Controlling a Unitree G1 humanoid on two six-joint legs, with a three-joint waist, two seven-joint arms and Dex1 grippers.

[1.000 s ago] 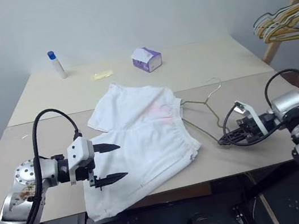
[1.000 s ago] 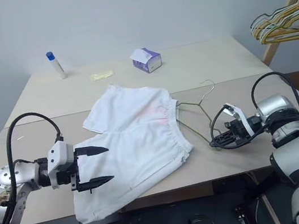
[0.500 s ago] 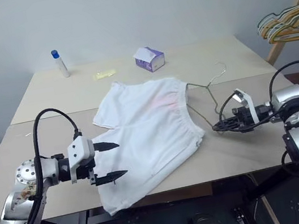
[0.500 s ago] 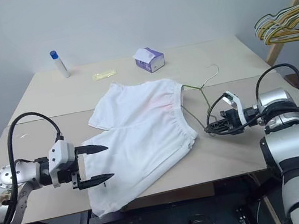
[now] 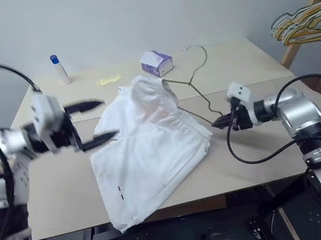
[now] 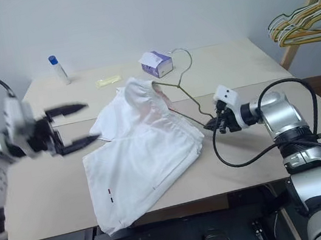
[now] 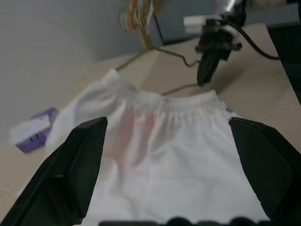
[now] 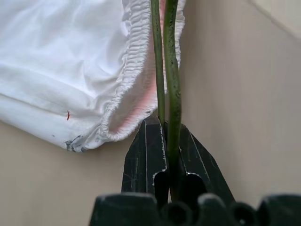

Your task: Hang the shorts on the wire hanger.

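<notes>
Next, my left gripper pinches the waistband end standing up on the hanger, since the legs of the shorts (image 5: pixel 147 153) lie flat on the tabletop.
The white shorts (image 5: pixel 147 153) lie spread on the table (image 5: pixel 265 158), with a small dark mark (image 5: pixel 121 192) near the front hem. One end of the waistband (image 5: pixel 146 88) is lifted on the wire hanger (image 5: pixel 196 92). The hanger stands tilted up, its hook (image 5: pixel 198 52) near the tissue box. My right gripper (image 5: pixel 218 123) is shut on the hanger's wire (image 8: pixel 171 70) right beside the waistband. My left gripper (image 5: pixel 110 119) hangs open above the table at the shorts' left edge; nothing is between its fingers (image 7: pixel 80 160).
A purple tissue box (image 5: pixel 157 63), a blue-capped bottle (image 5: pixel 60 69) and a pale yellow scrap (image 5: pixel 109 80) sit at the back of the table. A bunch of hangers (image 5: pixel 307 18) hangs on a wooden rack at the far right.
My left gripper rose from near the front hem to beside the shorts' upper left. My right gripper moved left and rolled, tipping the hanger upright and lifting part of the waistband.
</notes>
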